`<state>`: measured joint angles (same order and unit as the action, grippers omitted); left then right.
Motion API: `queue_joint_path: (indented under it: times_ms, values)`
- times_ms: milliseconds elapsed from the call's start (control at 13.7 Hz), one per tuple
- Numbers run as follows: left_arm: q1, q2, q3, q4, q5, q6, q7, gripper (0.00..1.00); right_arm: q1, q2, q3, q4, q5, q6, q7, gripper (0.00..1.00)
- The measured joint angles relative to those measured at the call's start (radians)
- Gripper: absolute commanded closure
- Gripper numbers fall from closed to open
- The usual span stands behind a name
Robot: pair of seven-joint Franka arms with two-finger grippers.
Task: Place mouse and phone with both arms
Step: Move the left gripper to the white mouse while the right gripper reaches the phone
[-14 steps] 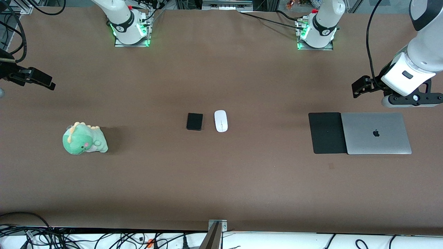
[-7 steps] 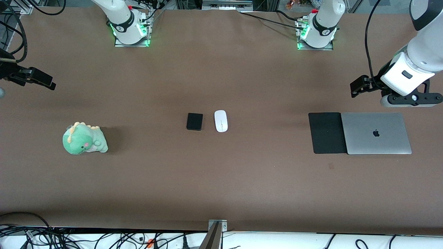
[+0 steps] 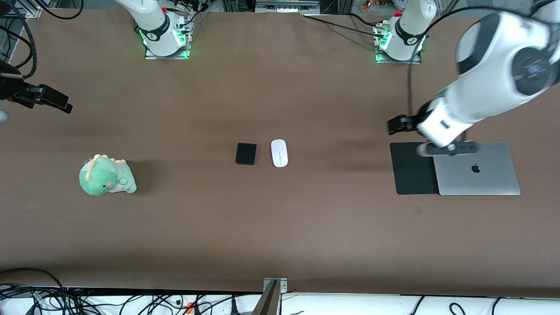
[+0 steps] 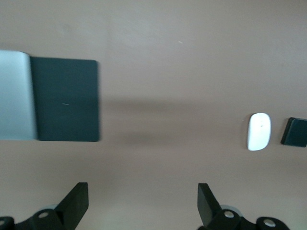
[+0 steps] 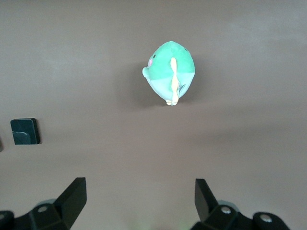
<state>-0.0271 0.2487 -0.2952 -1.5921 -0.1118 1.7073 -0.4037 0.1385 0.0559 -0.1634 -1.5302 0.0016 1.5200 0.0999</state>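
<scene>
My left gripper grabs the white mouse by its long sides next, to place it on the mouse pad.
The white mouse (image 3: pixel 279 152) lies at the table's middle, with the black phone (image 3: pixel 246 153) beside it toward the right arm's end. My left gripper (image 3: pixel 446 148) hangs open and empty over the edge where the black mouse pad (image 3: pixel 413 168) meets the laptop (image 3: pixel 477 168). The left wrist view shows its open fingers (image 4: pixel 76 203), the mouse (image 4: pixel 259 131) and part of the phone (image 4: pixel 295 132). My right gripper (image 5: pixel 139 199) is open and empty above the table at the right arm's end. The phone (image 5: pixel 24 131) shows in its view.
A green dinosaur plush (image 3: pixel 106 175) stands toward the right arm's end and also shows in the right wrist view (image 5: pixel 170 72). The closed silver laptop overlaps the mouse pad at the left arm's end. The pad (image 4: pixel 67 99) and laptop (image 4: pixel 17 96) show in the left wrist view.
My left arm has swung toward the table's middle, from past the laptop's corner to over the pad and laptop edge. The right arm has hardly moved. Mouse and phone are unmoved.
</scene>
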Motion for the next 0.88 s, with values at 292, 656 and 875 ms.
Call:
queue_joint_path:
  times_ms: [292, 656, 875]
  values:
    - [-0.08, 0.149, -0.12, -0.001, -0.001, 0.199, -0.247, 0.0, 0.011, 0.016, 0.037, -0.001, 0.0, -0.01, -0.002, 0.0]
    - [-0.317, 0.351, -0.118, -0.001, 0.067, 0.499, -0.521, 0.0, 0.088, 0.082, 0.047, -0.003, 0.0, -0.002, 0.0, 0.0]
    - [-0.384, 0.471, -0.108, 0.058, 0.157, 0.541, -0.608, 0.0, 0.113, 0.133, 0.048, -0.004, 0.008, 0.054, 0.011, 0.0]
